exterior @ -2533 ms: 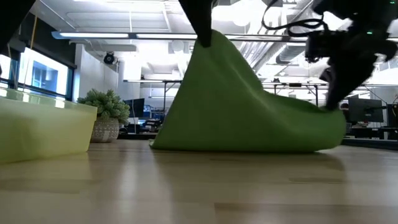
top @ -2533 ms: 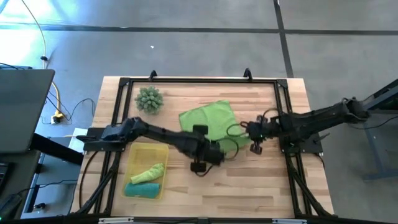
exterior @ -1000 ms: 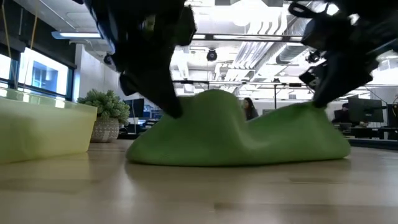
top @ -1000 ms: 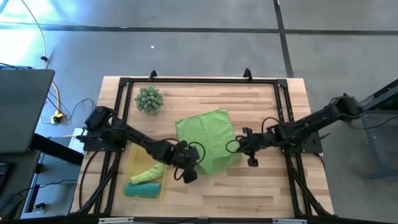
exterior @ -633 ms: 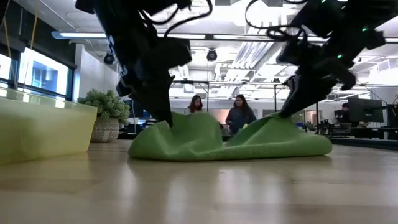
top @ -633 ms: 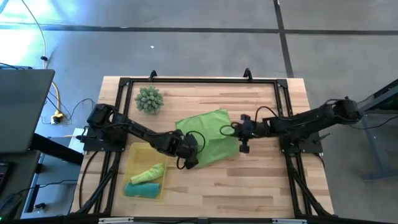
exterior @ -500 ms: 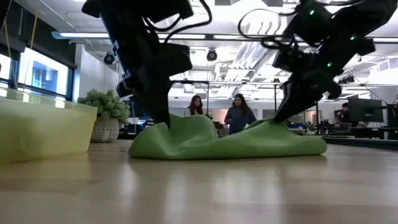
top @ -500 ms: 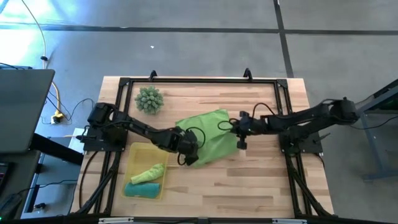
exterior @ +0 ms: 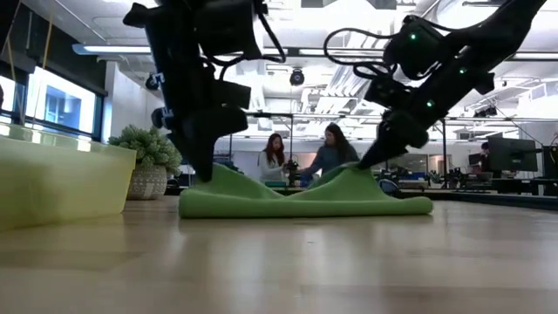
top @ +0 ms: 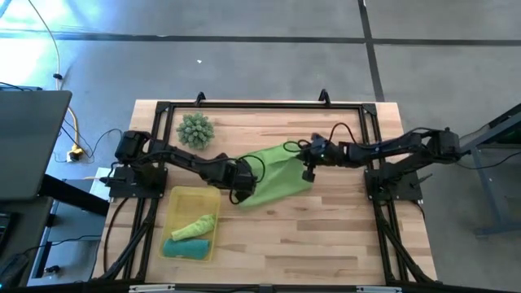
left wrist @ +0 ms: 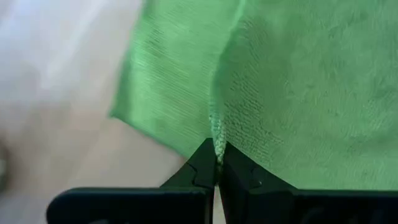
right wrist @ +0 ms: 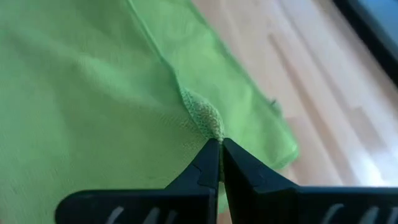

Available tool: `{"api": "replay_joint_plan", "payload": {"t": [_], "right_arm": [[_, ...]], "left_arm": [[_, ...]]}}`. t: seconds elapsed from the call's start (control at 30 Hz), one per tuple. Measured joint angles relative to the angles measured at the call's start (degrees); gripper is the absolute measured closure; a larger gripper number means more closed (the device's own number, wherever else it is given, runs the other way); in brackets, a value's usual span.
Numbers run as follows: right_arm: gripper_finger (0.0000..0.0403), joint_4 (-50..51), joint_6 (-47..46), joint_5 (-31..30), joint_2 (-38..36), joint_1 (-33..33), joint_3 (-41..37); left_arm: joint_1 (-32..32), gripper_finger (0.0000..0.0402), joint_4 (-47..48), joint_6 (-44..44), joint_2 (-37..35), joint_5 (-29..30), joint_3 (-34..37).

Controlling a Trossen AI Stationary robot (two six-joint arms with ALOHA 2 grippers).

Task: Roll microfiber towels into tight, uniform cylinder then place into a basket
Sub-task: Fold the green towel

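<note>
The lower layer juts far past the fold in my fingers, so my left gripper should move about 6 cm toward the lower layer's edge to align the lime green towel's edges before it opens.
A lime green towel (top: 277, 176) lies folded over on the table's middle, its body flat on the wood (exterior: 305, 202). My left gripper (top: 241, 185) is shut on its left part, and my right gripper (top: 307, 160) is shut on its right part. The yellow basket (top: 181, 202) at the near left holds a rolled lime green towel (top: 194, 225) and a rolled teal towel (top: 186, 247). My left gripper pinches a raised fold of the towel (left wrist: 217, 142) between its two fingers, at the towel's left side, coming from above. The cloth rises to the fingers in a small peak (exterior: 216, 174); the rest lies on the table. My right gripper pinches a bunched bit of the towel's edge (right wrist: 208, 122) between its two fingers, at the towel's far right corner, slanting down from the right. The cloth rises to the fingers (exterior: 359, 170); the rest lies on the table.
A spiky pale-green ball in a pot (top: 195, 130) stands at the far left. A black frame (top: 260, 106) runs round the table's edges. People show in the room behind the table (exterior: 331, 155). Bare wood lies at the near right.
Both grippers have carried the towel's held parts toward the far edge and down. The towel's near part has folded over onto its far part, and the heap has flattened and shrunk. Both grippers stay shut on the cloth.
</note>
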State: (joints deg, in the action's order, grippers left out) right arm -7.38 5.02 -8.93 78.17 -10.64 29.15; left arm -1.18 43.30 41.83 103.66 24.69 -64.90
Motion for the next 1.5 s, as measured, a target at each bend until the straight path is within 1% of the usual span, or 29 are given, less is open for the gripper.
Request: {"api": "replay_joint_plan", "payload": {"t": [0.1,0.17,0.3,0.4,0.57,0.83,1.2,1.5], "right_arm": [[0.0402,-3.3,0.0,0.0,0.0,-1.2,0.0],[0.0402,-4.4,0.0,0.0,0.0,-2.1,0.0],[0.0402,-5.3,0.0,0.0,0.0,-3.8,0.0],[0.0402,-6.3,0.0,0.0,0.8,-4.7,0.0],[0.0402,-8.1,0.1,0.1,4.0,-6.2,0.0],[0.0402,-10.7,0.4,0.0,8.0,-8.1,0.0],[0.0402,-11.4,0.6,0.0,8.1,-8.5,0.0],[0.0402,-11.3,0.6,0.0,8.1,-8.5,0.0]], "left_arm": [[0.8,0.0401,2.1,-0.4,-0.6,3.9,0.0],[1.5,0.0401,1.7,-1.6,-1.0,5.6,-0.1],[3.2,0.0401,1.8,-4.8,-0.8,6.0,0.0],[4.1,0.0401,1.9,-5.5,-0.8,6.0,0.0],[5.4,0.0401,1.7,-6.4,-0.8,9.4,0.0],[7.4,0.0401,1.5,-7.1,-0.8,8.5,0.0],[8.2,0.0401,-1.2,-12.1,-0.7,9.2,0.0],[9.8,0.0400,-1.4,-12.1,-0.7,8.8,0.0]]}}
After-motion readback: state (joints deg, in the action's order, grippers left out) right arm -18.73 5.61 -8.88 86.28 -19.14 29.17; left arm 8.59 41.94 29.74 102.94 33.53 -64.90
